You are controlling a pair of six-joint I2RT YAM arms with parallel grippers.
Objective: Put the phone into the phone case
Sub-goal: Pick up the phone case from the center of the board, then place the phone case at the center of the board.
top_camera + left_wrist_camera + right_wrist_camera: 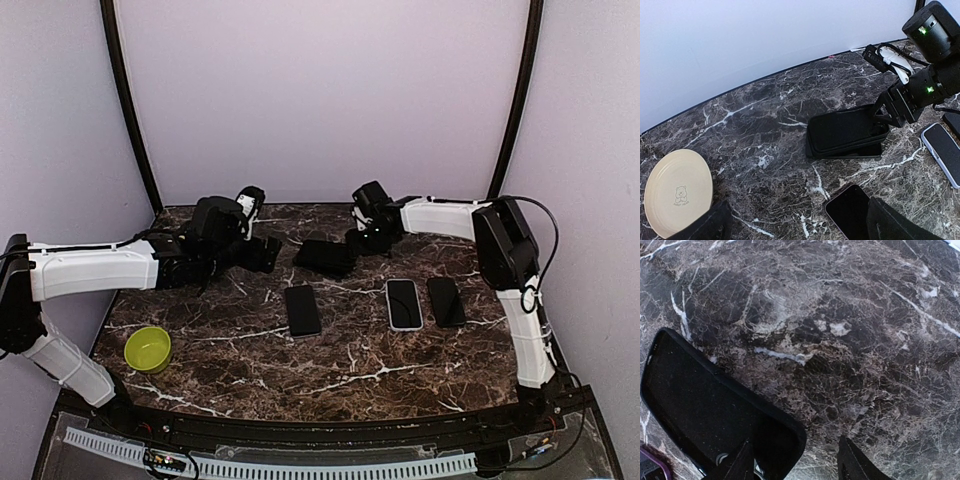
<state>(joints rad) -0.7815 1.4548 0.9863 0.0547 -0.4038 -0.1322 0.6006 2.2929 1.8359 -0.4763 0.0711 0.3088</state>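
The case's rim is between my right gripper's fingers and closing now would catch it, so it is time to close on the black phone case's end rim (352,256) (797,451).
The black phone case (325,257) lies at the back middle of the table, hollow side up in the right wrist view (700,405). It rests tilted on a thin dark slab (920,149). My right gripper (362,240) is at the case's right end, jaws apart. Its left finger (737,465) is over the case corner and its right finger (855,462) over bare marble. A dark phone (302,310) lies nearer, beside my left gripper's right finger (895,222). My left gripper (265,250) stands wide open and empty, left of the case.
Two more phones lie to the right, one light-rimmed (404,303) and one black (446,300). A yellow-green bowl (148,348) sits at the front left. A cream plate (677,192) shows in the left wrist view. A flat wall closes the back.
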